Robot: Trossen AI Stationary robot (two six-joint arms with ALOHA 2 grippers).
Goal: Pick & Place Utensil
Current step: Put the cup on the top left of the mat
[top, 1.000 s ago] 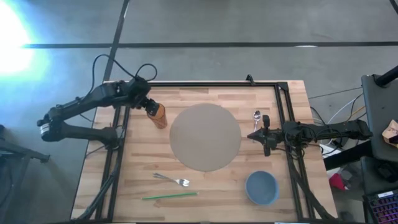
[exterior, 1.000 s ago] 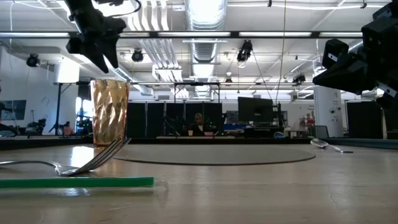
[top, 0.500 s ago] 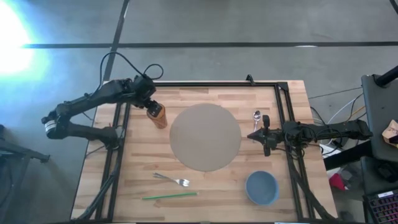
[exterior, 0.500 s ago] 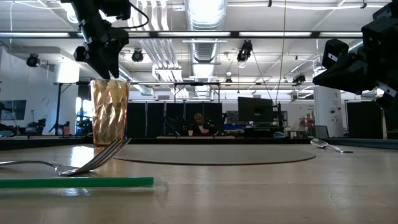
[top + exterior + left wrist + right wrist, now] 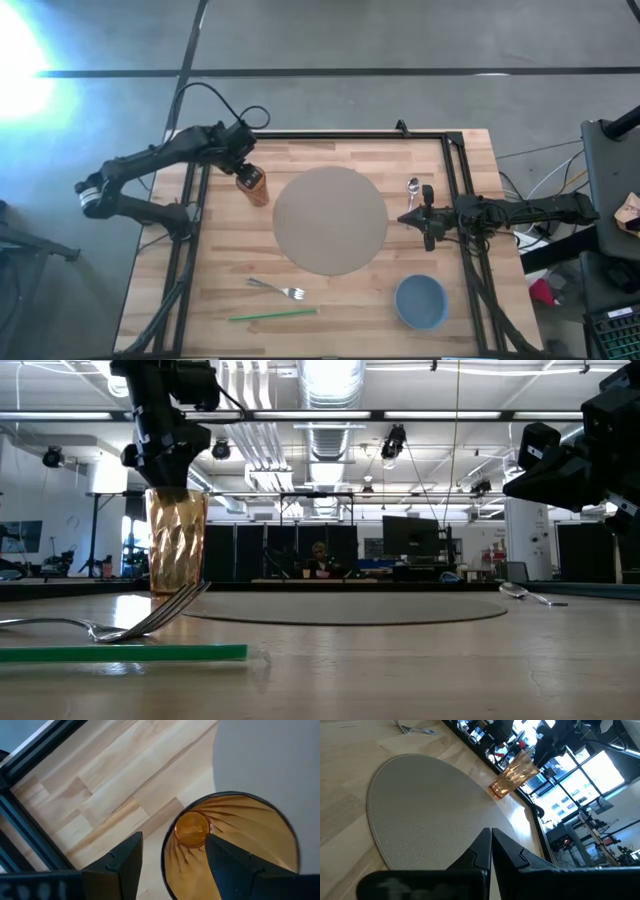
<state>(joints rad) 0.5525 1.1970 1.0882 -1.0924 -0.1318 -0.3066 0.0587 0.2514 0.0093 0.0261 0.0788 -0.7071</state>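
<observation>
To set the amber cup upright on the round grey mat (image 5: 270, 760), my left gripper should next grab it by its rim (image 5: 164, 851).
An amber ribbed cup (image 5: 254, 186) (image 5: 177, 540) stands upright on its base at the table's far left. My left gripper (image 5: 165, 475) (image 5: 175, 841) hangs open just over the cup's rim, pointing steeply down. One finger is above the cup's mouth and the other outside its wall. A fork (image 5: 278, 290) and a green straw (image 5: 272, 314) lie flat near the front edge. A spoon (image 5: 412, 186) lies at the right. My right gripper (image 5: 405, 218) (image 5: 490, 837) waits shut beside the round grey mat (image 5: 330, 220).
A blue bowl (image 5: 420, 302) sits at the front right. The grey mat fills the table's middle. A black frame rail (image 5: 455, 200) runs along the table's right side, and another rail (image 5: 30, 815) passes close behind the cup.
My left gripper has come down toward the amber cup, shifting a little toward the table's right and rolling slightly. It now hangs right over the rim. The cup and the utensils have stayed where they were.
</observation>
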